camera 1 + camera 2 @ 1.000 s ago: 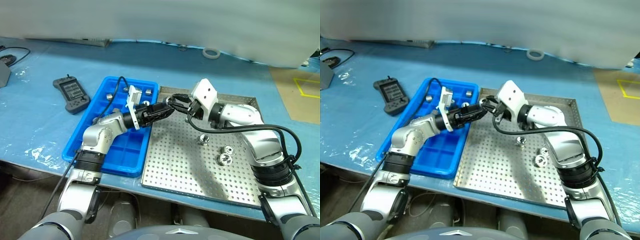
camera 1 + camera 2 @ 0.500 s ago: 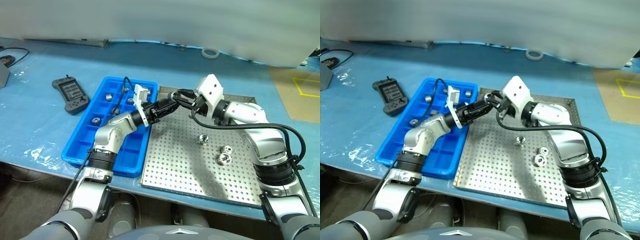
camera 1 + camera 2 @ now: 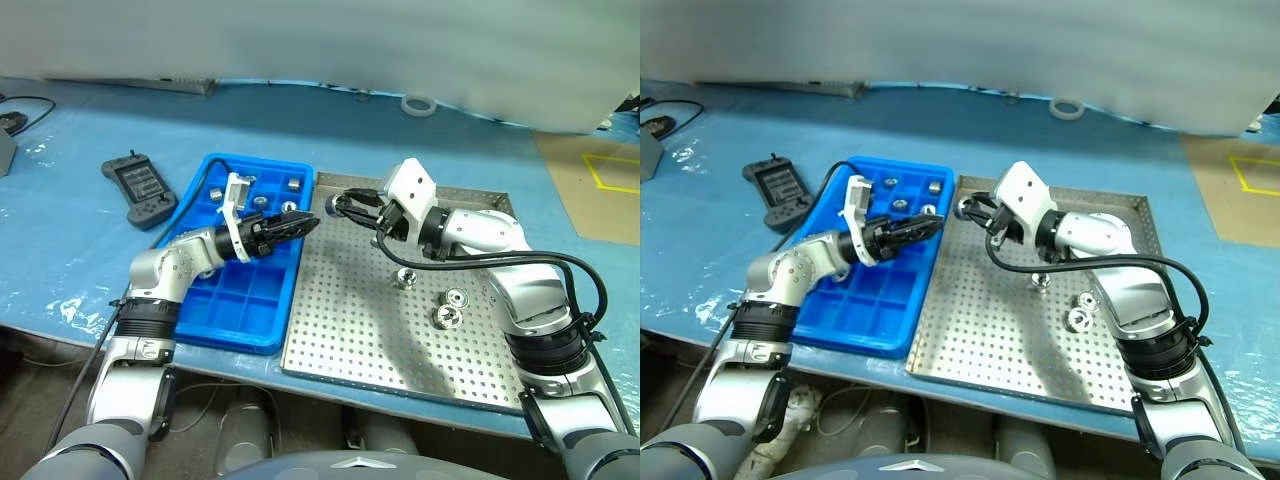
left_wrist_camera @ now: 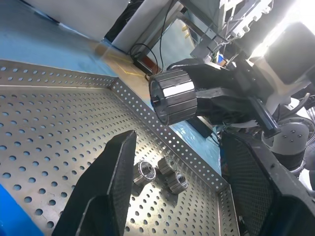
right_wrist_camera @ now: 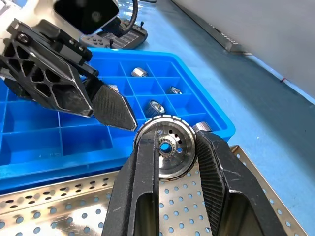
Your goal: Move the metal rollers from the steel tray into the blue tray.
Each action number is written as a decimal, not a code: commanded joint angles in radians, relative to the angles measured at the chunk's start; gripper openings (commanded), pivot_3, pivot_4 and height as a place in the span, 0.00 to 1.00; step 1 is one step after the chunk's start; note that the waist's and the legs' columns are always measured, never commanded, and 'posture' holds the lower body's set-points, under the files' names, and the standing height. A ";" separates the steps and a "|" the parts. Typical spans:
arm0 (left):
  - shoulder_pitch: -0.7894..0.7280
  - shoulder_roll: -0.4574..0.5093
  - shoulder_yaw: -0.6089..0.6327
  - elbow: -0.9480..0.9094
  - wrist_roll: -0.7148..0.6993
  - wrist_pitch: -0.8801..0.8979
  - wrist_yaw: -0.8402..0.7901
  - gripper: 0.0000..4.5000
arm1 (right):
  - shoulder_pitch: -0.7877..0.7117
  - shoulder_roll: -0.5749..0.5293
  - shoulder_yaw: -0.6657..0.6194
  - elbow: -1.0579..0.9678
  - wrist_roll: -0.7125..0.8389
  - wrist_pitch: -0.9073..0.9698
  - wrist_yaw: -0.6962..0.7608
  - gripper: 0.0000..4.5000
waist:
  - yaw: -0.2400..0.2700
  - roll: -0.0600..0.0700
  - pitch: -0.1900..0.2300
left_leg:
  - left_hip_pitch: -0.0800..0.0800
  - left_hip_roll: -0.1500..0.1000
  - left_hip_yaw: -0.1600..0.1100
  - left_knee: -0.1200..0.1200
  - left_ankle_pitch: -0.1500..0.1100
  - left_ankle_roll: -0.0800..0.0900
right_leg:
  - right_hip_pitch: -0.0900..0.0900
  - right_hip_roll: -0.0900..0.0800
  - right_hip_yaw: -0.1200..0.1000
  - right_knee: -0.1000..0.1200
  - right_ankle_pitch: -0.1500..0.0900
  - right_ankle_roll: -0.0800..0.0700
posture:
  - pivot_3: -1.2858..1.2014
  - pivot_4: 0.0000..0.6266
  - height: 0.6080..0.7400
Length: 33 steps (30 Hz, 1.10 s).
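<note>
The metal roller hangs beyond my left gripper's fingers, so they would miss the roller if they closed now. My left gripper needs to move about 4 cm across, toward the roller in my right gripper, before it closes on it.
My right gripper [image 5: 170, 147] is shut on a metal roller [image 5: 167, 146], a shiny ribbed cylinder with a centre hole, held above the steel tray's [image 3: 380, 330] far-left corner beside the blue tray [image 3: 230, 310]. The same roller [image 4: 172, 96] appears in the left wrist view ahead of my left gripper [image 4: 177, 140], which is open and holds nothing. In the head view the left gripper [image 3: 308, 221] hovers over the blue tray's right edge, pointing at the right gripper [image 3: 337, 205] across a small gap. Three rollers [image 3: 446, 317] lie on the perforated floor. Several rollers [image 3: 262, 200] sit in the blue tray's far compartments.
A black handheld controller [image 3: 140, 188] lies on the pale blue sheet left of the blue tray. A white tape ring [image 3: 421, 104] sits at the back. A brown board with yellow tape [image 3: 600, 180] is at the far right.
My left gripper has drawn back to the left, away from the roller, and now sits over the blue tray. The right gripper has kept still with the roller.
</note>
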 commanded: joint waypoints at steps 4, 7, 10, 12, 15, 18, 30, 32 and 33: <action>-0.061 -0.043 0.023 0.046 -0.003 -0.014 0.000 0.64 | -0.005 -0.070 0.005 -0.021 -0.005 -0.072 0.084 0.17 | -0.002 0.000 0.000 | 0.000 0.000 0.000 0.000 0.000 0.000 | 0.000 0.000 0.000 0.000 0.000 0.000 | 0.44 0.24 1.00; -0.083 -0.059 0.049 0.059 -0.029 0.007 0.004 0.64 | 0.002 -0.092 0.008 -0.019 -0.004 -0.094 0.110 0.17 | -0.004 0.000 0.000 | 0.000 0.000 0.000 0.000 0.000 0.001 | 0.000 0.000 0.000 -0.001 0.000 0.000 | 0.44 0.24 1.00; -0.102 -0.071 0.067 0.075 -0.039 0.020 0.013 0.64 | 0.005 -0.094 0.008 -0.019 -0.009 -0.108 0.114 0.17 | -0.004 0.000 0.000 | 0.000 0.000 0.000 0.000 0.000 0.001 | 0.000 0.000 0.000 0.000 0.000 0.000 | 0.44 0.24 1.00; -0.102 -0.087 0.055 0.075 -0.033 0.029 0.016 0.64 | 0.003 -0.084 0.009 -0.021 -0.012 -0.112 0.110 0.17 | -0.004 0.000 0.000 | 0.000 0.000 0.000 0.000 0.000 0.001 | 0.000 0.000 0.000 0.000 0.000 0.000 | 0.44 0.24 1.00; -0.098 -0.108 0.042 0.060 -0.035 0.050 0.013 0.64 | -0.002 -0.076 0.014 -0.017 -0.018 -0.119 0.108 0.17 | -0.003 0.000 0.000 | 0.000 0.000 0.000 0.000 -0.001 0.002 | 0.001 0.000 0.000 -0.001 0.000 0.000 | 0.43 0.24 1.00; -0.095 -0.113 0.025 0.040 -0.034 0.078 -0.001 0.64 | -0.008 -0.072 0.018 -0.012 -0.028 -0.132 0.109 0.17 | -0.005 0.000 0.000 | 0.000 0.000 0.000 0.000 -0.001 0.002 | 0.001 0.000 0.000 -0.001 0.000 0.000 | 0.43 0.24 1.00; -0.113 -0.128 0.010 0.094 -0.002 0.097 0.015 0.64 | -0.018 -0.067 0.025 -0.003 -0.041 -0.145 0.104 0.17 | -0.008 0.000 0.000 | 0.000 0.000 0.000 0.001 -0.001 0.003 | 0.001 0.000 0.000 -0.001 0.000 0.000 | 0.43 0.24 1.00; -0.115 -0.132 0.007 0.101 0.004 0.094 0.015 0.64 | -0.018 -0.065 0.025 -0.003 -0.041 -0.142 0.102 0.17 | -0.008 0.000 0.000 | 0.000 0.000 0.000 0.001 -0.001 0.003 | 0.001 0.000 0.000 -0.001 0.000 0.000 | 0.43 0.24 1.00; -0.115 -0.135 0.008 0.101 0.003 0.093 0.015 0.64 | -0.018 -0.064 0.025 -0.003 -0.042 -0.141 0.101 0.17 | -0.008 0.000 0.000 | 0.000 0.000 0.000 0.001 -0.001 0.003 | 0.001 0.000 0.000 -0.001 0.000 0.000 | 0.43 0.24 1.00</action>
